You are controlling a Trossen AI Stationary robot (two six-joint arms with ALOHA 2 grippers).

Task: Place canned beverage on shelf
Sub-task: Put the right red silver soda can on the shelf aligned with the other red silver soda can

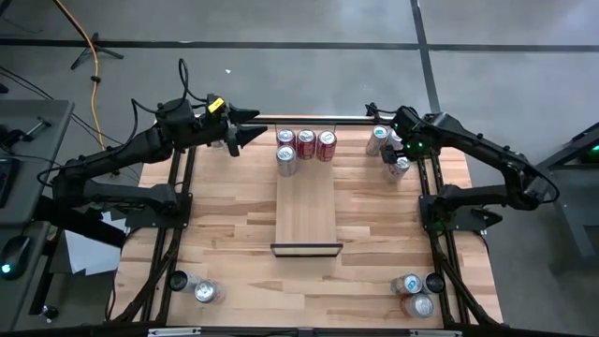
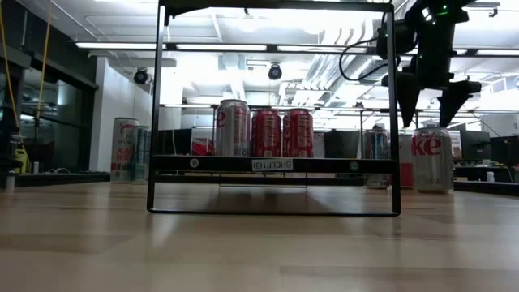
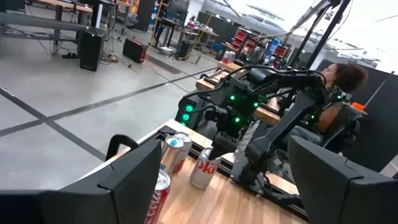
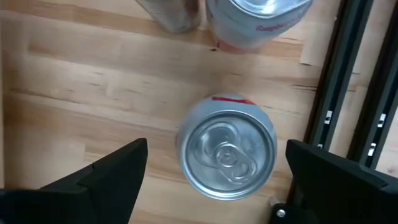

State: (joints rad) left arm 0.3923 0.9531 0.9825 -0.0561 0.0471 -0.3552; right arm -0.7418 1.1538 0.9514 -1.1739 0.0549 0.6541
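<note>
I would miss the can if I closed now, as my fingertips stop above the silver can's lid (image 1: pixel 401 163), so my right gripper needs to lower to it before closing.
The shelf (image 1: pixel 306 211) is a narrow light-wood panel with a dark strip at its near end, raised on a black frame (image 2: pixel 272 164). Several cans (image 1: pixel 306 143) stand at its far end. A silver diet cola can (image 4: pixel 228 154) stands upright on the tabletop at the far right (image 1: pixel 400 167). My right gripper (image 2: pixel 430 101) is open just above it, pointing down, one finger over each side of the can's top, touching nothing. My left gripper (image 1: pixel 245 134) is open and empty at the far left, pointing level toward the shelf's cans.
A second silver can (image 1: pixel 377 140) stands just beyond the right-hand one. More cans stand at the near left (image 1: pixel 208 292) and near right (image 1: pixel 416 295) corners. Black frame rails (image 4: pixel 339 93) run beside the can. A person (image 3: pixel 339 81) sits beyond the table.
</note>
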